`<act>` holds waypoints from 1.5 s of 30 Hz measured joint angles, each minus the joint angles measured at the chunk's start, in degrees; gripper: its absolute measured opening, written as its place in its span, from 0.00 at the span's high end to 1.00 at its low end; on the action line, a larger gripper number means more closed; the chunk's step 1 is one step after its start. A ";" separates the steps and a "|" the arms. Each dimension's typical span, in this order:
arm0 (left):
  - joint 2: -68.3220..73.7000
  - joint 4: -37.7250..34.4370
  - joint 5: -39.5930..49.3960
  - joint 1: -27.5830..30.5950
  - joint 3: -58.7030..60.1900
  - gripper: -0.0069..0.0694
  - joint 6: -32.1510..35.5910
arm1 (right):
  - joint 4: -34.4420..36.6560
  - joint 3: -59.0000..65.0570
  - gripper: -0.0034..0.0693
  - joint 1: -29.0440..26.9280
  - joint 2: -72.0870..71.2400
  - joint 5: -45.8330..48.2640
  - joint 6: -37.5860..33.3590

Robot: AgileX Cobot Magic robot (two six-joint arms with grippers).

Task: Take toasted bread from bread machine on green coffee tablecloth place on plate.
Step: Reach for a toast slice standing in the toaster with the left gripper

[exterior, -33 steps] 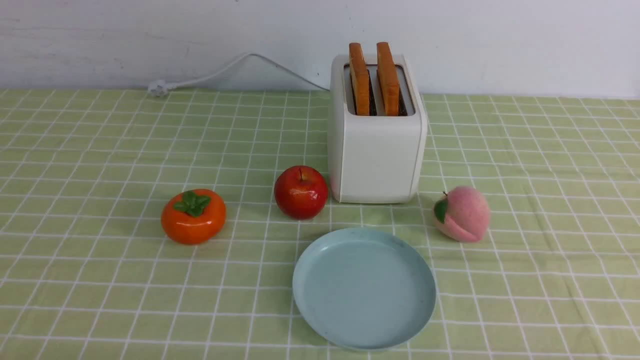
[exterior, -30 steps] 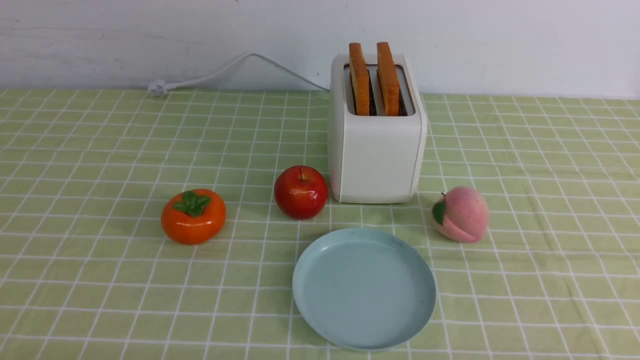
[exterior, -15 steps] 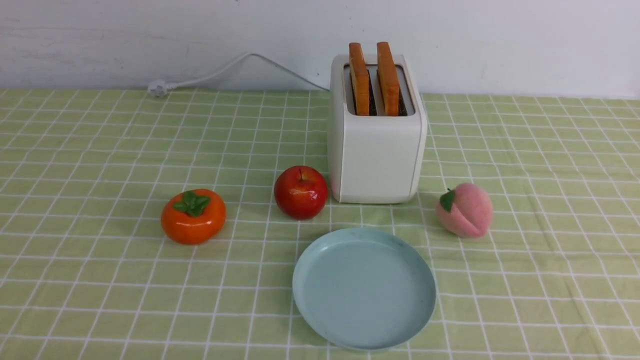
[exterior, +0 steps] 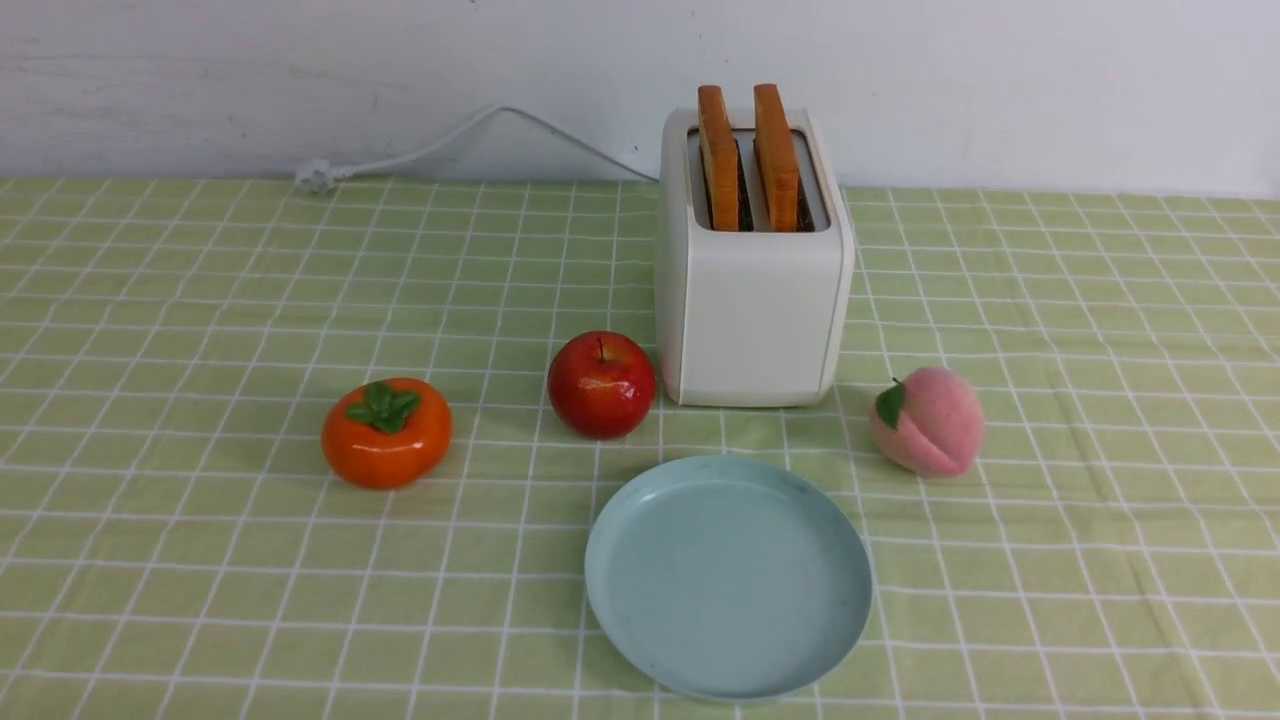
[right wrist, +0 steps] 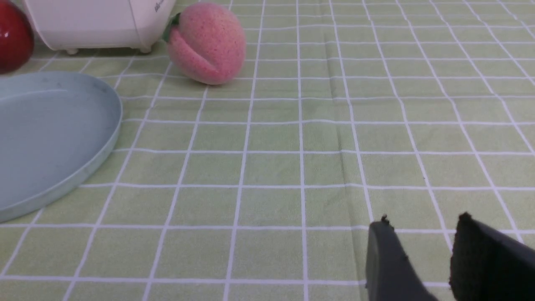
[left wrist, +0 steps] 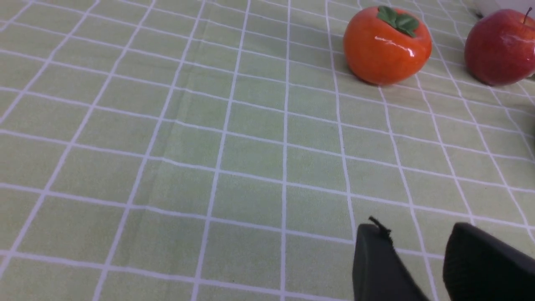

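Note:
My left gripper grabs the slice nearer the apple by its protruding top (exterior: 717, 138) next, since the narrow slot (exterior: 744, 204) hides the slice's lower part.
Two slices of toasted bread (exterior: 719, 155) (exterior: 776, 155) stand upright in the slots of the white bread machine (exterior: 752, 320), at the back of the green coffee tablecloth (exterior: 200, 300). The pale blue plate (exterior: 728, 577) lies bare in front of it. Neither arm shows in the front view. My left gripper (left wrist: 416, 230) hangs open over bare cloth, well short of the persimmon. My right gripper (right wrist: 422, 223) is open too, over cloth to the right of the plate (right wrist: 50, 125), with nothing between its fingers.
An orange persimmon (exterior: 386, 432) and a red apple (exterior: 601, 385) sit left of the bread machine. A pink peach (exterior: 928, 420) lies at its right, close to the plate. The white power cord (exterior: 440, 145) trails along the back wall.
The peach has rocked a little to the right and its leaf has turned upward. Nothing else has moved.

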 joint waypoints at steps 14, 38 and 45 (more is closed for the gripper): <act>0.00 0.83 -19.90 0.00 0.00 0.60 -3.77 | 0.00 0.00 0.62 0.00 0.00 0.00 0.00; 0.00 -0.75 -37.71 0.00 0.00 0.62 -24.14 | 11.51 0.48 0.62 0.00 0.00 -4.96 4.38; 0.00 -0.83 -34.32 0.00 -2.31 0.84 -31.86 | 29.33 0.53 0.62 0.00 0.00 -7.02 8.91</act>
